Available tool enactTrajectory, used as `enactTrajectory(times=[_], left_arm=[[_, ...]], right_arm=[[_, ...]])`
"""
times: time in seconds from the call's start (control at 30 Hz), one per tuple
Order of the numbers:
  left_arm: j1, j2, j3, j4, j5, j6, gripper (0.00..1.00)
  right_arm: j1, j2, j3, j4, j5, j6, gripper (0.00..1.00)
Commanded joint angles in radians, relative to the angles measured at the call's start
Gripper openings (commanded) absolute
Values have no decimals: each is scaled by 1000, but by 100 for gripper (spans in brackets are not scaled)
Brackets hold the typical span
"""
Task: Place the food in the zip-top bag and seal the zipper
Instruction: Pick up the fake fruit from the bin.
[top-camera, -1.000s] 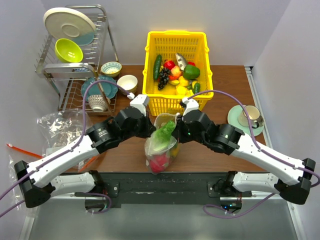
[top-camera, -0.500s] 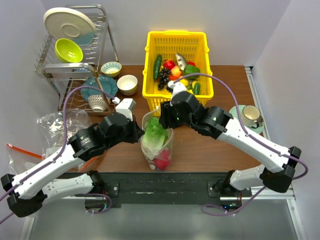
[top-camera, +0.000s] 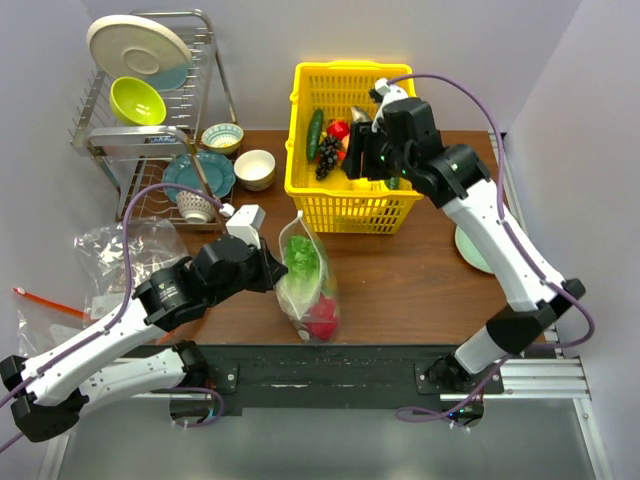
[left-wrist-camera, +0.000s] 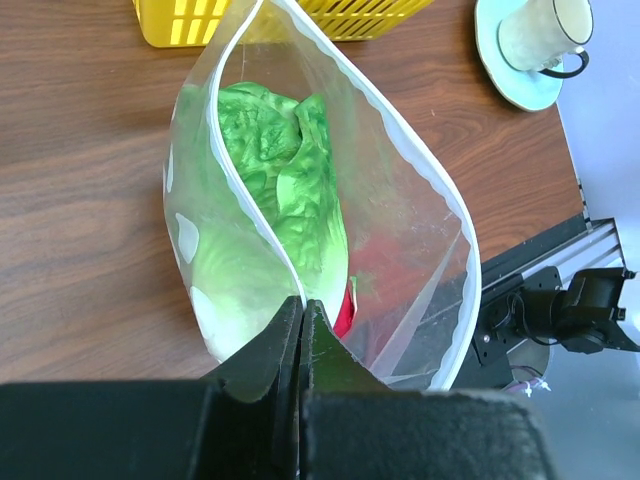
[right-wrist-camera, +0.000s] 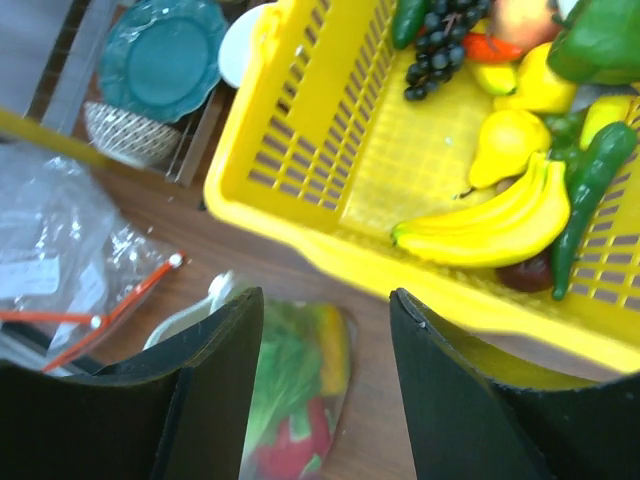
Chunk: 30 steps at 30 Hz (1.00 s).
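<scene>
I should reach the banana (right-wrist-camera: 500, 222) with my right gripper and grab its stem end (right-wrist-camera: 546, 172), so the banana's tips stay free to go into the zip-top bag's opening first.
The zip-top bag (top-camera: 308, 290) stands on the table with its mouth gaping toward the basket. Inside it lie green lettuce (top-camera: 301, 260) and a red piece (top-camera: 322, 322). My left gripper (top-camera: 273, 271) is shut on the bag's left mouth edge; in the left wrist view its tips (left-wrist-camera: 302, 306) pinch the zipper (left-wrist-camera: 398, 140) rim, with lettuce (left-wrist-camera: 282, 190) behind. My right gripper (top-camera: 363, 152) hangs open and empty over the yellow basket (top-camera: 303, 100) of toy food. In the right wrist view the gripper (right-wrist-camera: 325, 296) frames the bag (right-wrist-camera: 300, 400) below, with a banana (right-wrist-camera: 500, 222) in the basket (right-wrist-camera: 300, 130).
A dish rack (top-camera: 150, 110) with plates and bowls fills the back left. Plain clear bags (top-camera: 120, 245) with an orange-red strip lie at the left edge. A cup on a saucer (left-wrist-camera: 535, 45) sits at the right, mostly hidden by the right arm in the top view.
My right gripper opened, let go of the bag's right edge and swung up and back over the basket. The left gripper kept its pinch while the bag shifted slightly left.
</scene>
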Motion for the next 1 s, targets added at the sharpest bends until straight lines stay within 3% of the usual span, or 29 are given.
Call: enactTrajectory(times=[0.0,0.27,0.5,0.97], left_arm=[[2,-8,19,58,8,-5,0],[2,-19,61,33,2,1,0],[2,-16,96,1,2,13,0],[2,7,81,21,17,13,0]], right_arm=[[-73,107,91,-25,-32,-38,59],[-160,369,227,-92,107,-71,62],[-191,501,229,-98,268,-136,65],[-222,691,194,-34,376,-186,62]])
